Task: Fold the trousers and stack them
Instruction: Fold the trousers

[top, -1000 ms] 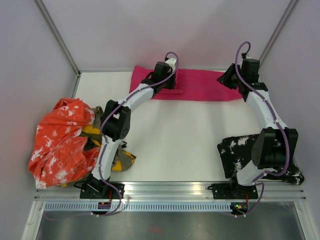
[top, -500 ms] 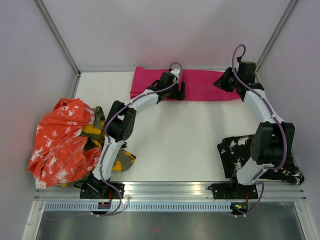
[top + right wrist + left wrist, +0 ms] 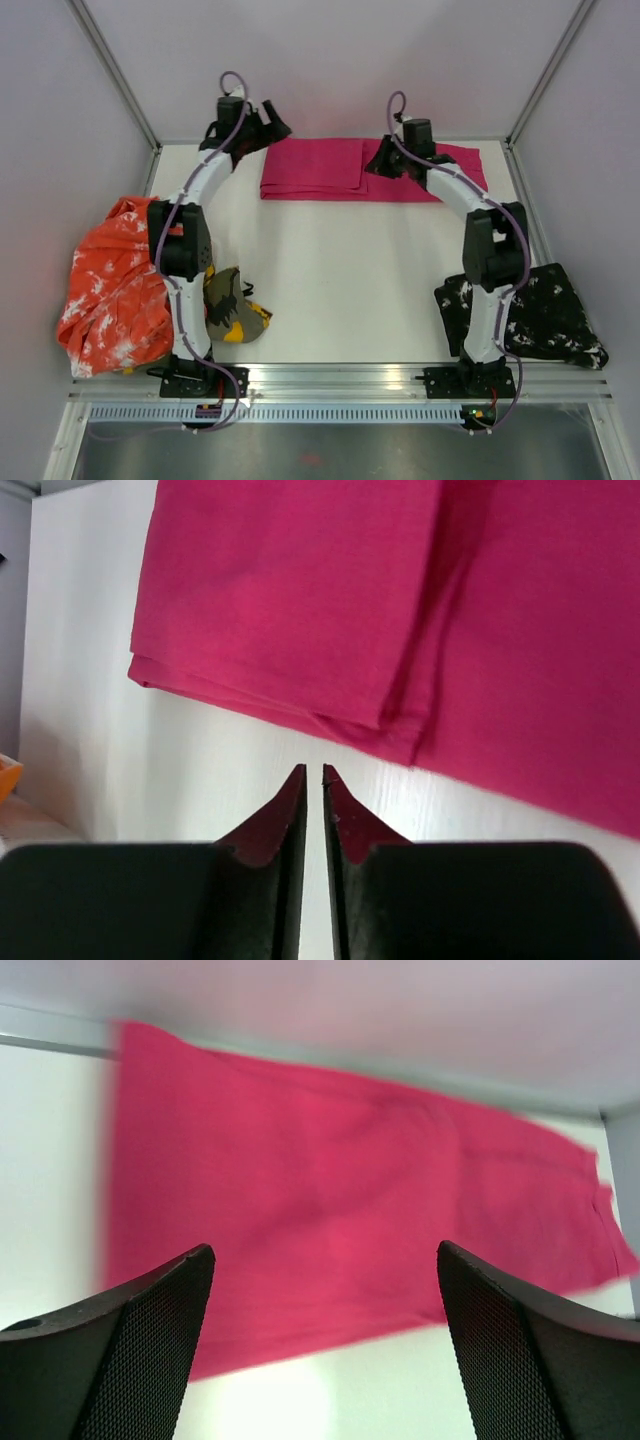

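Observation:
The left gripper needs to grab the pink trousers next by the folded layer's outer end [image 3: 267,170] [image 3: 120,1182], to fold that layer over the single-layer part.
The magenta-pink trousers [image 3: 320,168] lie flat along the back of the table, with a folded layer on their left part [image 3: 290,590]. My left gripper [image 3: 272,125] hangs open above the back left corner, just left of the cloth. Its fingers [image 3: 150,1340] stand wide apart with nothing between them, and the trousers [image 3: 330,1190] lie beyond. My right gripper [image 3: 376,165] hovers at the middle of the pink pair. Its jaws [image 3: 312,770] stand almost together over bare table near the cloth's front edge, holding nothing.
Orange-white mottled trousers [image 3: 110,280] are heaped at the left edge, with a camouflage pair [image 3: 232,310] beside them. Black white-splattered trousers [image 3: 545,310] lie at the front right by the right arm's base. Walls and a metal frame close in the table's back and sides.
My left gripper opened, let go of the pink cloth and swung to the back left corner. My right arm moved left from the trousers' right end to their middle, its jaws narrowing.

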You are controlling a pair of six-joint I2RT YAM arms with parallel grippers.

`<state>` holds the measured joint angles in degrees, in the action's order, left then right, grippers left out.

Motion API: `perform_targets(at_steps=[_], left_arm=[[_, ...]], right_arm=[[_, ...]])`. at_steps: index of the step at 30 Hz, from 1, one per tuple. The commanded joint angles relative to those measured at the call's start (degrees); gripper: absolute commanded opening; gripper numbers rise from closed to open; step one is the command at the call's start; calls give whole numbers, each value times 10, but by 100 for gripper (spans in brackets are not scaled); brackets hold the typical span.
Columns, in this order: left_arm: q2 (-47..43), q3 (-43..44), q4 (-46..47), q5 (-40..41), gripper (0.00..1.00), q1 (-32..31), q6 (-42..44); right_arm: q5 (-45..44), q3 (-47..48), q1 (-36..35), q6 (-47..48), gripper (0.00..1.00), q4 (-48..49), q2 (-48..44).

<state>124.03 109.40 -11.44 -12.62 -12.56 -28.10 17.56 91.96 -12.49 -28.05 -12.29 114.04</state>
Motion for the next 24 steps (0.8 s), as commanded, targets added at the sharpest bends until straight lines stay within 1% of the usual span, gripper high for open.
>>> perform_targets(at_steps=[1, 2, 3, 4, 6, 8, 11, 14, 17, 20, 21, 22, 23, 24], left_arm=[[10, -21, -5, -40, 96, 45, -40], [18, -18, -5, -45, 95, 53, -39], [26, -17, -5, -49, 95, 59, -41], [41, -13, -5, -50, 94, 69, -42], [54, -10, -6, -51, 94, 79, -49], [75, -8, -6, -56, 94, 90, -57], [105, 8, -8, -83, 92, 97, -59], [126, 13, -16, -84, 92, 97, -64], [139, 13, -29, -77, 92, 97, -67], [155, 21, -38, -96, 90, 97, -71], [160, 22, -39, -101, 87, 96, -75], [163, 23, -40, -111, 77, 96, -77], [170, 26, -40, -115, 70, 95, -78], [173, 27, -40, -118, 45, 95, -81]], right_arm=[[-13, 70, -25, 27, 14, 67, 94], [-17, 89, -33, 38, 12, 67, 119], [-15, 132, -35, 40, 10, 65, 141], [-7, 150, -36, 37, 8, 65, 181], [-6, 204, -39, 15, 6, 65, 215], [-6, 235, -41, 7, 6, 64, 250], [-45, 237, -47, 19, 6, 51, 264], [-82, 220, -50, 34, 1, 21, 263], [-87, 184, -50, 37, 0, 12, 251], [-75, 159, -52, 38, 0, 12, 238], [-68, 157, -53, 39, 0, 13, 234], [-62, 156, -53, 38, 0, 12, 229], [-53, 157, -53, 38, 0, 11, 215], [-49, 157, -53, 40, 0, 10, 205]])
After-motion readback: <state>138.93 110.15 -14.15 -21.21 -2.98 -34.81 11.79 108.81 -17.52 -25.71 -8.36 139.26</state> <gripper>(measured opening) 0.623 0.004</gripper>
